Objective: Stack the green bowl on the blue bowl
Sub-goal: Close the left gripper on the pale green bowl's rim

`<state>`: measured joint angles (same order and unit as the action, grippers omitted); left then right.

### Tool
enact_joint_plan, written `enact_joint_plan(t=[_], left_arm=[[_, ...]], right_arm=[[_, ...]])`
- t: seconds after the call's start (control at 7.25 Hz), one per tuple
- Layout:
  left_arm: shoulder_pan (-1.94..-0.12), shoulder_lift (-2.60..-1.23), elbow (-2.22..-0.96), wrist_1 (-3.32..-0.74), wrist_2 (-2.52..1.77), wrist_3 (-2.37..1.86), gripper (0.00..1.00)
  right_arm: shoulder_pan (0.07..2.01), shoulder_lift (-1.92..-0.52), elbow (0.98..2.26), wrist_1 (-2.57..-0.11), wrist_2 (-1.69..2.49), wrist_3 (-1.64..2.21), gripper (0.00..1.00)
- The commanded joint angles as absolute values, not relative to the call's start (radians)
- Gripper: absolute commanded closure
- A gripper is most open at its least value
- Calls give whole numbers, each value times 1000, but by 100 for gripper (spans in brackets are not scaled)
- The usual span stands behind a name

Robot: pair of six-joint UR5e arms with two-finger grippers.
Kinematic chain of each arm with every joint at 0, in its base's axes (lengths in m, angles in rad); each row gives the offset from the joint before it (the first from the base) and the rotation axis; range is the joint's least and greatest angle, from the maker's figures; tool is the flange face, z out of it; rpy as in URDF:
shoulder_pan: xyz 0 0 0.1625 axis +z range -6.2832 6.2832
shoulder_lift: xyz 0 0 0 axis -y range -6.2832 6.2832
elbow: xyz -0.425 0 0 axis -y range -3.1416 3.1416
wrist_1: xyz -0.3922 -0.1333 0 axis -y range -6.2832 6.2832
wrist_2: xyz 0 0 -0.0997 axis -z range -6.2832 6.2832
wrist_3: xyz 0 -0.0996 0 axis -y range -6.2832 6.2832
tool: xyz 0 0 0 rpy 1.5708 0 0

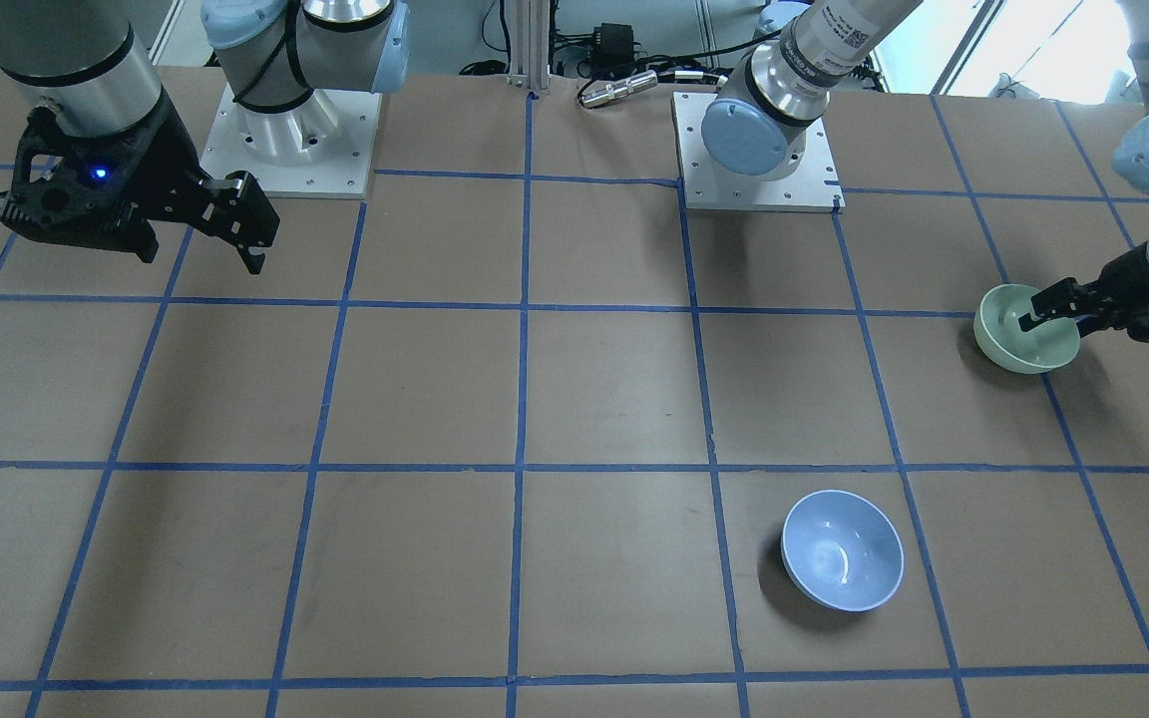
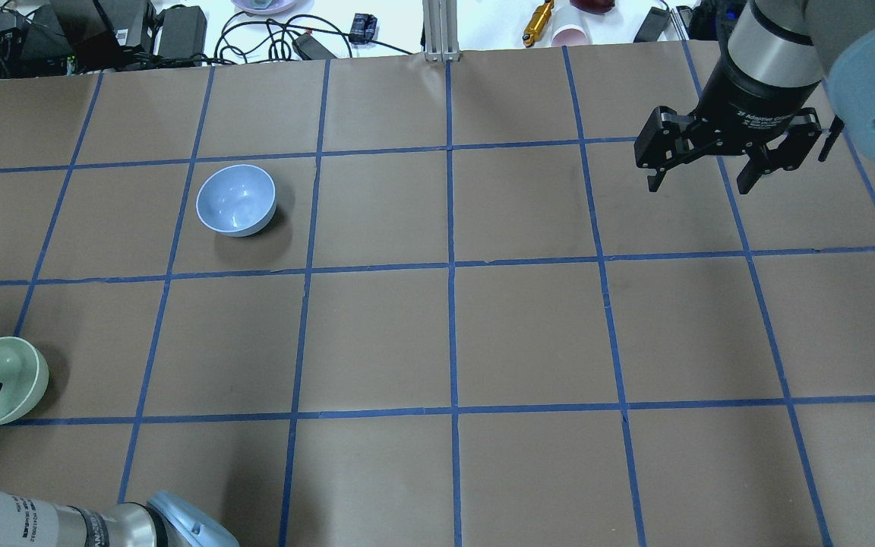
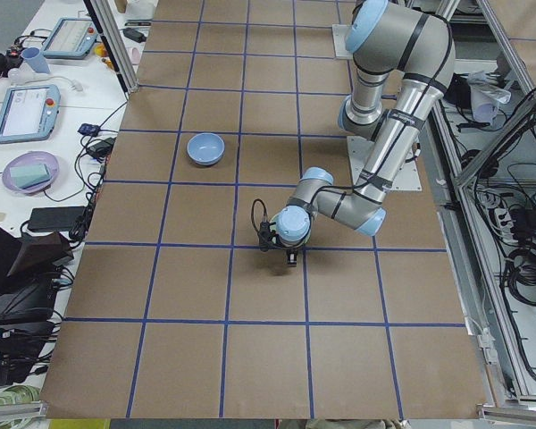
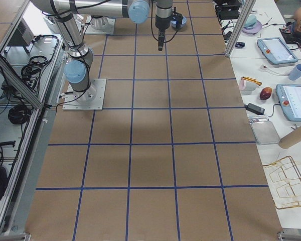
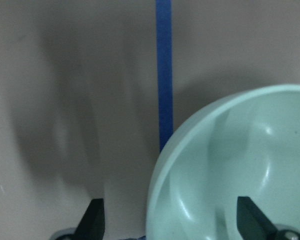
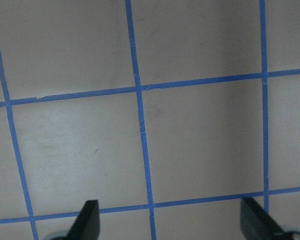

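The left gripper picks up the green bowl by its rim [image 5: 170,155] next. Then it stacks it on the blue bowl.
The pale green bowl [image 1: 1013,344] sits upright on the table on my left side; it also shows in the overhead view [image 2: 8,372]. My left gripper [image 1: 1051,315] is open and low at the bowl. In the left wrist view the gripper [image 5: 172,222] straddles the green bowl's rim [image 5: 190,150], with one finger inside and one outside. The light blue bowl [image 1: 842,549] stands upright and empty, apart from the green bowl, farther out on the table [image 2: 236,200]. My right gripper [image 2: 699,182] is open and empty, held above the table far from both bowls.
The brown table [image 2: 453,334] is marked with a grid of blue tape. The two arm bases [image 1: 290,140] stand at the robot's edge. Cables, chargers and cups [image 2: 567,34] lie beyond the far edge, off the work surface.
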<state>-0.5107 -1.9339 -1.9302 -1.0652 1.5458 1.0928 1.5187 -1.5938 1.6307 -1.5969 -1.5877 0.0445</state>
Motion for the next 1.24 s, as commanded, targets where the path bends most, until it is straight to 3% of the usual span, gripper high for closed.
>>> enact_joint_plan(t=[0.0,0.14,0.41,0.69,0.83,1.1], left_arm=[[-511,-1936,-1934,-1048,1548,1092,14],[-511,-1940,-1936,-1048,1548,1092,15],[-511,-1944,-1936,-1048,1546,1092,28],[-511,-1948,-1936,-1048,1546,1092,28],[-511,-1953,-1936,-1048,1545,1091,35],[-511,-1953,-1936,-1049,1542,1089,67]], right_arm=[[1519,-1594,1631,-1597,-1588,44,0],[1519,-1594,1631,-1597,-1588,44,0],[1519,-1594,1631,-1597,-1588,44,0],[1519,-1594,1631,-1597,-1588,44,0],[1519,-1594,1631,-1597,-1588,44,0],[1519,-1594,1631,-1597,-1588,44,0]])
